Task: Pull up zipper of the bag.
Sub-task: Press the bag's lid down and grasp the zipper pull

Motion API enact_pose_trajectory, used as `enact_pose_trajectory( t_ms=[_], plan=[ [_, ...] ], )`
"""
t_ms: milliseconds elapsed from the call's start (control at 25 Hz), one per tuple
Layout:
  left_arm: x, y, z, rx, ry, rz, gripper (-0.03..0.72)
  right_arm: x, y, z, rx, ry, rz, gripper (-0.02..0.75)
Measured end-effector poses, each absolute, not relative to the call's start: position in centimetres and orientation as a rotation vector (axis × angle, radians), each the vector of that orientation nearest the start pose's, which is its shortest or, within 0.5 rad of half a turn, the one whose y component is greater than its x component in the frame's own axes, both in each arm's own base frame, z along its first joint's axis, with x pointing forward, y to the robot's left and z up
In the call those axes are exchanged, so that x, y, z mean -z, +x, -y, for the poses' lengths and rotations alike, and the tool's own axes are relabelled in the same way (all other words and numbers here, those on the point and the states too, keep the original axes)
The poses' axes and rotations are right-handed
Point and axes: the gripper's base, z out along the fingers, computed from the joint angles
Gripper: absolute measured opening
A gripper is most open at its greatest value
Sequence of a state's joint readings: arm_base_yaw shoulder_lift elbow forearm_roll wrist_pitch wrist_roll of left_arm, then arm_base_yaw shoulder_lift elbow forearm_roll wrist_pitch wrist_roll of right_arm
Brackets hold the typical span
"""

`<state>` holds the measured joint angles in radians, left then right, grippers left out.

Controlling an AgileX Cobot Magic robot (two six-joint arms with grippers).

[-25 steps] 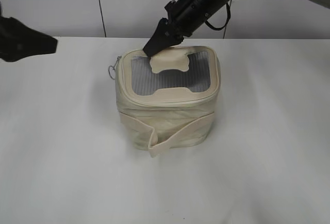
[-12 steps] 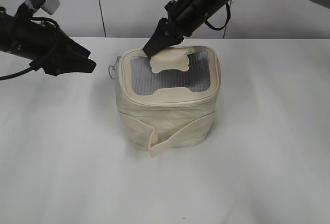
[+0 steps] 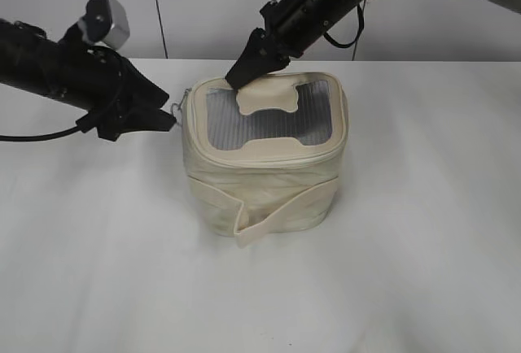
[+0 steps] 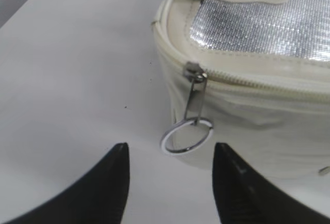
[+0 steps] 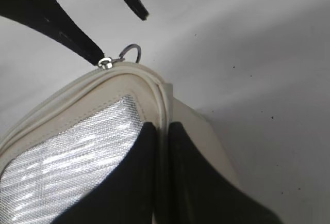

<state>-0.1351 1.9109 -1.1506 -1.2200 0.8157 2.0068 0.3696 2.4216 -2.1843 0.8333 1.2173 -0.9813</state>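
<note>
The slider sits tight against the bag's rim, so I need to grab the silver ring pull by its round ring with my left gripper.
The cream bag stands mid-table, grey mesh top panel up, strap band across its front. The zipper runs round the top rim. Its silver pull with a round ring hangs at the bag's left corner; it also shows in the exterior view and the right wrist view. My left gripper is open, its tips just short of the ring, one on each side; it sits left of the bag. My right gripper is shut on the bag's back top rim.
The bag stands on a white table. A light wall with a dark vertical seam rises behind the table's back edge.
My left arm has swung in from the far left toward the bag's left corner and the zipper ring. My right gripper and the bag have stayed put.
</note>
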Motion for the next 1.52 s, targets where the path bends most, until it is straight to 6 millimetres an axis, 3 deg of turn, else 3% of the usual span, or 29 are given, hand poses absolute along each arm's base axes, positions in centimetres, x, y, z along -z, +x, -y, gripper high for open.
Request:
enact_pose_trajectory(
  t_ms=[200,600,680,840,920,1120,1520],
  plan=[
    [-17.2,36.5,11.9,0.574,1.402,-1.862,0.405,-20.3,45.4,-24.4,-0.964,-1.364,-2.153,0.042],
    [-17.4,37.4,13.1,0.535,1.442,-1.823,0.397,-20.3,45.4,-24.4,-0.965,-1.360,-2.158,0.042],
    [-17.3,37.3,13.3,0.517,1.472,-1.818,0.342,-20.3,45.4,-24.4,-0.965,-1.360,-2.158,0.042],
    [-17.2,37.2,13.5,0.509,1.497,-1.812,0.090,-20.3,45.4,-24.4,-0.965,-1.360,-2.158,0.042],
    [-17.2,37.1,13.5,0.506,1.508,-1.809,0.013,-20.3,45.4,-24.4,-0.966,-1.358,-2.160,0.042],
    [-17.1,36.8,13.2,0.497,1.538,-1.872,-0.008,-20.3,45.4,-24.4,-0.968,-1.354,-2.164,0.041],
    [-21.4,34.5,12.6,0.549,1.462,-2.046,-0.008,-20.3,45.4,-24.4,-0.995,-1.282,-2.228,0.041]
  ],
)
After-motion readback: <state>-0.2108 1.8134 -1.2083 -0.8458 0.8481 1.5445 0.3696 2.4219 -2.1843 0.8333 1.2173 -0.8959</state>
